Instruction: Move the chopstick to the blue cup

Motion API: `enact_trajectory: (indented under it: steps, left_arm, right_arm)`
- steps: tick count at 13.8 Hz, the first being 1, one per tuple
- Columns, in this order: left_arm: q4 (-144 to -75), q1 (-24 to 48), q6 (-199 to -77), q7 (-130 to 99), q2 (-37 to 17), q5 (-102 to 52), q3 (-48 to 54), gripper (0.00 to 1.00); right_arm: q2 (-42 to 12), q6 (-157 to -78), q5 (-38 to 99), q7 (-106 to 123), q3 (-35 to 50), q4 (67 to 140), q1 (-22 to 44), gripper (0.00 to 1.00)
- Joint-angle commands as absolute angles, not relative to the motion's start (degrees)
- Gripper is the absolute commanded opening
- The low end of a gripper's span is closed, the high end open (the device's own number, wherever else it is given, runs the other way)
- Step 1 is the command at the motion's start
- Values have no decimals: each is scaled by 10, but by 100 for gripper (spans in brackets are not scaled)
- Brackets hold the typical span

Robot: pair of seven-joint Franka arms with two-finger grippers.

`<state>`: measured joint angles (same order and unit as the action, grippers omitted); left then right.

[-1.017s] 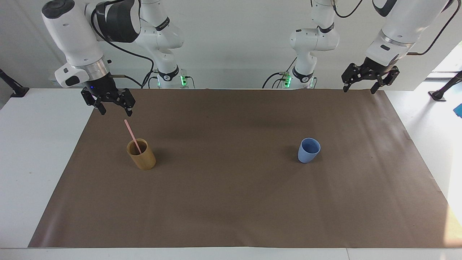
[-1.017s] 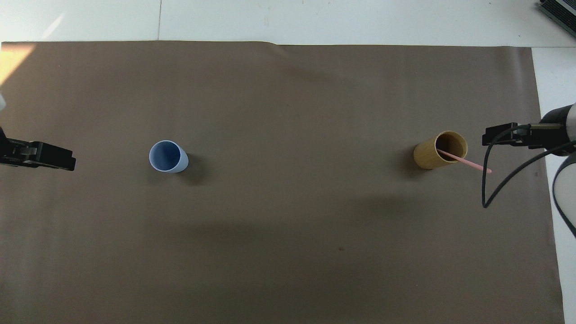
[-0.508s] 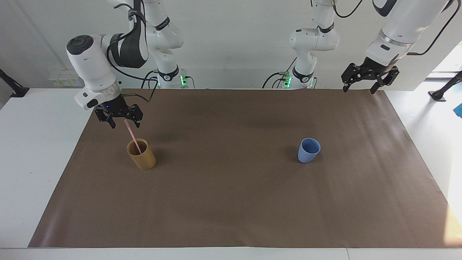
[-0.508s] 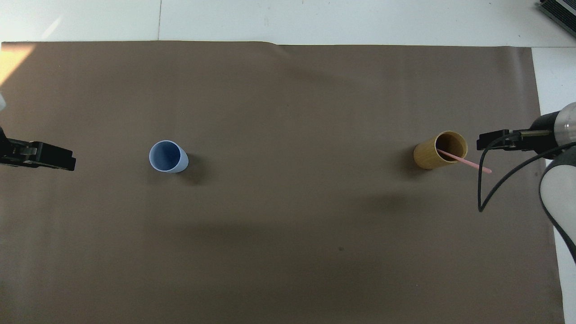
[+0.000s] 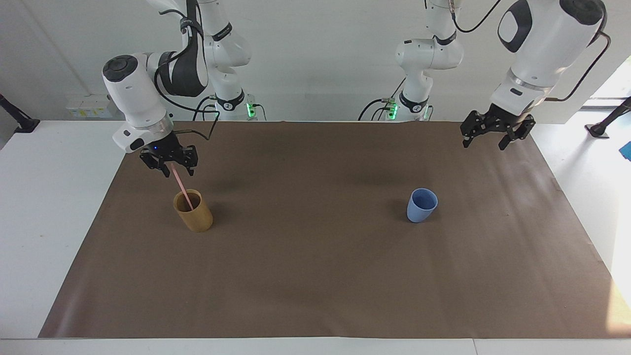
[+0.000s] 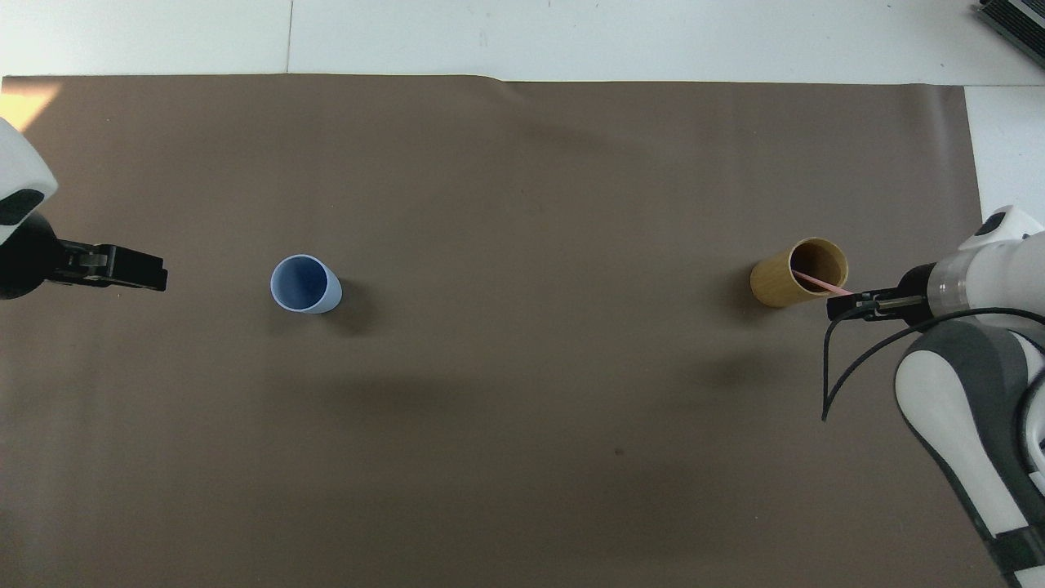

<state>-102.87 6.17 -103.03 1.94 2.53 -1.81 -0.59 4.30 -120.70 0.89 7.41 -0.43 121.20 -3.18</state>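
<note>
The right gripper should next transfer the chopstick into the blue cup (image 6: 304,284), so it should grab the chopstick by its upper end (image 6: 844,292).
A thin pale pink chopstick (image 5: 182,189) stands slanted in the tan bamboo-like cup (image 5: 193,215), its upper end leaning toward the robots. My right gripper (image 5: 175,172) is open, with a finger on either side of the stick's upper end. In the overhead view the right gripper (image 6: 838,308) covers that end of the chopstick (image 6: 816,282), beside the tan cup (image 6: 785,284). The light blue cup (image 5: 421,206) stands upright and empty toward the left arm's end, as the overhead view (image 6: 304,284) shows too. My left gripper (image 5: 484,142) hangs open and empty over the mat's left edge.
A brown mat (image 5: 315,276) covers most of the white table (image 5: 44,207). The two cups stand far apart on it, with bare mat between them. Both arm bases stand at the robots' edge of the table.
My right gripper has come down and moved in around the chopstick's upper end. My left gripper has dropped a little and shifted toward the blue cup. Cups and chopstick have not moved.
</note>
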Motion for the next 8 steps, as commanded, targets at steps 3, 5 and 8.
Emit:
enact_trajectory:
  steps: [3, 5, 8]
  left_arm:
    - [-1122, 63, -1159, -1, 10, -34, 1, 100]
    - [-1143, 76, -1205, -39, -13, -39, 1, 100]
    - [-1184, 100, -1279, -69, -44, -39, 1, 100]
  right_arm:
    - [40, -1258, 21, 89, -4, 1210, -38, 0]
    - [31, -1257, 23, 84, -4, 1196, -37, 0]
    - [26, -1246, 23, 90, -4, 1186, -37, 0]
